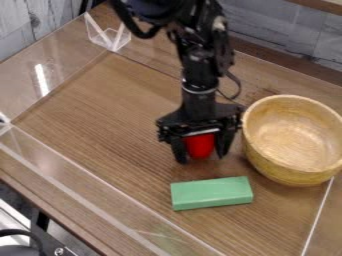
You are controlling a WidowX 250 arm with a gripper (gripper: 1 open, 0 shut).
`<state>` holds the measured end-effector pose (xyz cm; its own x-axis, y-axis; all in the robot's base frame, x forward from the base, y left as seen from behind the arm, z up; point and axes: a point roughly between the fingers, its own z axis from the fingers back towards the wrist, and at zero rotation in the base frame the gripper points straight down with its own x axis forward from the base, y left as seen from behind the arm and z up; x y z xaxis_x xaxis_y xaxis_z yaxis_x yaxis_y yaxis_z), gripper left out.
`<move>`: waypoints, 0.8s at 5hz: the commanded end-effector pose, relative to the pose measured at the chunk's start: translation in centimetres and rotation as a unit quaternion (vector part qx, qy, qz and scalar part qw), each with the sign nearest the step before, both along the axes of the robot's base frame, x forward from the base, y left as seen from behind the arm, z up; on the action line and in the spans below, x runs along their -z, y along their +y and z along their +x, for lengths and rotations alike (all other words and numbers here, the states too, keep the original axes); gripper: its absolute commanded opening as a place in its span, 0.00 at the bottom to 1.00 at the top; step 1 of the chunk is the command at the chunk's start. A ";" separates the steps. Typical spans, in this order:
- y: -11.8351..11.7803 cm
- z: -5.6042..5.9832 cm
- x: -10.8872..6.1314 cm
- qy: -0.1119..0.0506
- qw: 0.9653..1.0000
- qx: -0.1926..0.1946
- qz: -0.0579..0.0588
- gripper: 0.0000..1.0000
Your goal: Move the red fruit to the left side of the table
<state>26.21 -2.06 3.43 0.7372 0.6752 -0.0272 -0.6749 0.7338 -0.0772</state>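
Note:
I need to move the red fruit [199, 146] across the table, so my gripper should pick it up by its round sides next.
The red fruit [199, 146] sits low on the brown wood-grain table [107, 110], a little right of the middle. My gripper [201, 152] points straight down over it, its two black fingers [175, 152] spread wide on either side of the fruit. Gaps show between the fruit and the fingers, so the gripper stands open around the fruit rather than clamped on it. The arm hides the fruit's top.
A round light wooden bowl [287, 170] stands just right of the gripper. A green rectangular block [211, 192] lies in front of it, toward the near edge. Clear acrylic walls [54, 60] edge the table.

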 end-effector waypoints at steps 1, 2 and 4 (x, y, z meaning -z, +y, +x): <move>1.0 0.8 -0.7 -0.032 0.999 0.006 0.000 1.00; 1.8 1.0 0.0 -0.037 0.999 0.018 0.000 1.00; 2.1 1.8 -0.2 -0.040 0.999 0.002 0.001 0.00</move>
